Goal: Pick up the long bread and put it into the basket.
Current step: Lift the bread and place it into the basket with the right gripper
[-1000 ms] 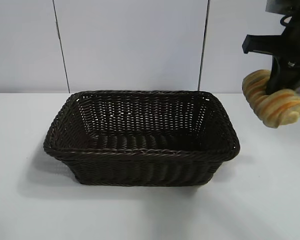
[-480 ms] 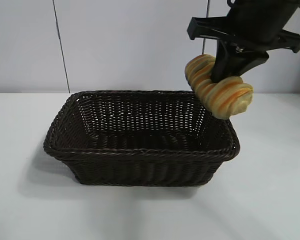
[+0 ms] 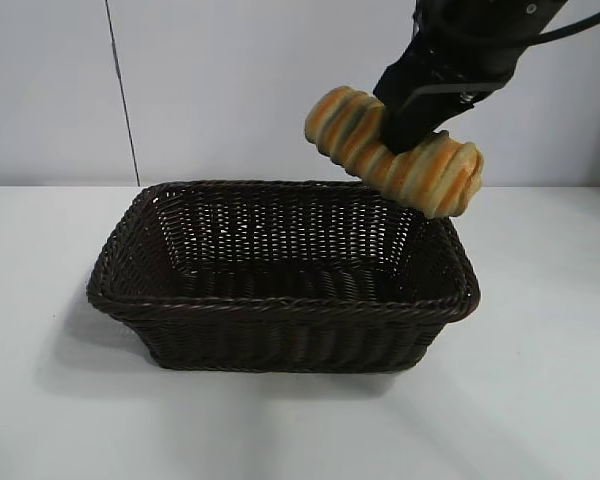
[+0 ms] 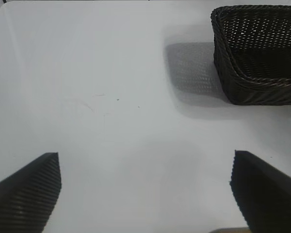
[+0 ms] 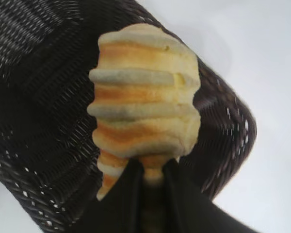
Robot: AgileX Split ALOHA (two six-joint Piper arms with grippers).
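Note:
The long bread hangs tilted high above the right part of the basket's opening, so it is too early to let go. The bread comes down into the basket next, before my right gripper releases it.
The long bread (image 3: pixel 395 152), golden-tan with orange-brown ridges, hangs tilted in the air above the back right part of the basket (image 3: pixel 280 305). My right gripper (image 3: pixel 412 118) is shut on its middle. In the right wrist view the loaf (image 5: pixel 143 102) sticks out past the black fingers (image 5: pixel 126 194), with the dark woven basket (image 5: pixel 34 111) beneath it. My left gripper (image 4: pixel 145 194) is open and empty, out of the exterior view; its view shows one end of the basket (image 4: pixel 257 73) farther off.
The basket stands on a white table (image 3: pixel 540 400) before a pale panelled wall. Nothing lies inside the basket. The left wrist view shows bare white tabletop (image 4: pixel 102 97) beside the basket.
My right arm has carried the bread leftward from beyond the basket's right side, a little higher, to above its back right part. The loaf has turned more level. The basket has not moved.

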